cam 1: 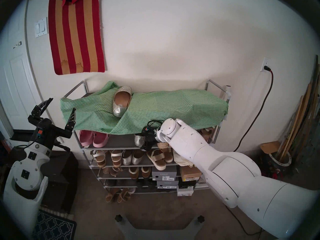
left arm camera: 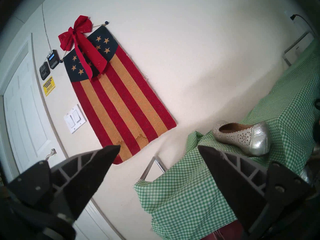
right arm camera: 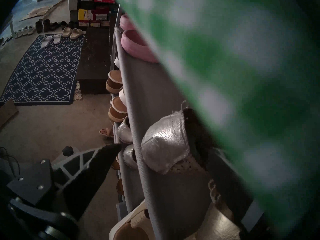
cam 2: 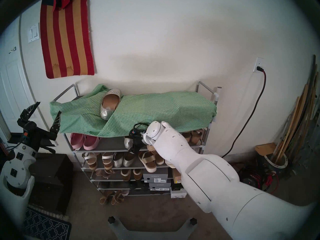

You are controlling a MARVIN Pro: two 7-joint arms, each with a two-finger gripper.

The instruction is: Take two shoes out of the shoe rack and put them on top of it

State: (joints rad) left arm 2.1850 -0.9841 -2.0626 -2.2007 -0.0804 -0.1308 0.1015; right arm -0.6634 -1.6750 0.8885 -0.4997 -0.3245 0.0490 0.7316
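Observation:
The second silver flat needs to come out, so my right gripper will next grab its heel (cam 1: 139,140), as the heel faces the open front of the shelf and the draped cloth hangs in front of the flat's toe.
The shoe rack (cam 1: 112,146) stands against the wall with a green checked cloth (cam 1: 173,106) draped over its top. One perforated silver flat (cam 1: 121,102) lies on the cloth at the left, heel to the wall; it also shows in the left wrist view (left arm camera: 242,137). The second silver flat (cam 1: 138,139) sits on the shelf just under the top, toe to the open front. My right gripper (cam 1: 143,142) is open around that toe; one finger (right arm camera: 103,158) is below the front rail, and the hanging cloth hides the other. My left gripper (cam 1: 62,103) is open and empty, left of the rack top.
Pink slip-ons (cam 1: 93,138) share the second shelf. Plain silver flats (cam 1: 132,158), sandals and shoe boxes (cam 1: 164,175) fill the lower tiers. A dark chest (cam 1: 58,173) stands left of the rack, a red cord (cam 1: 256,113) and leaning boards (cam 1: 303,121) to the right.

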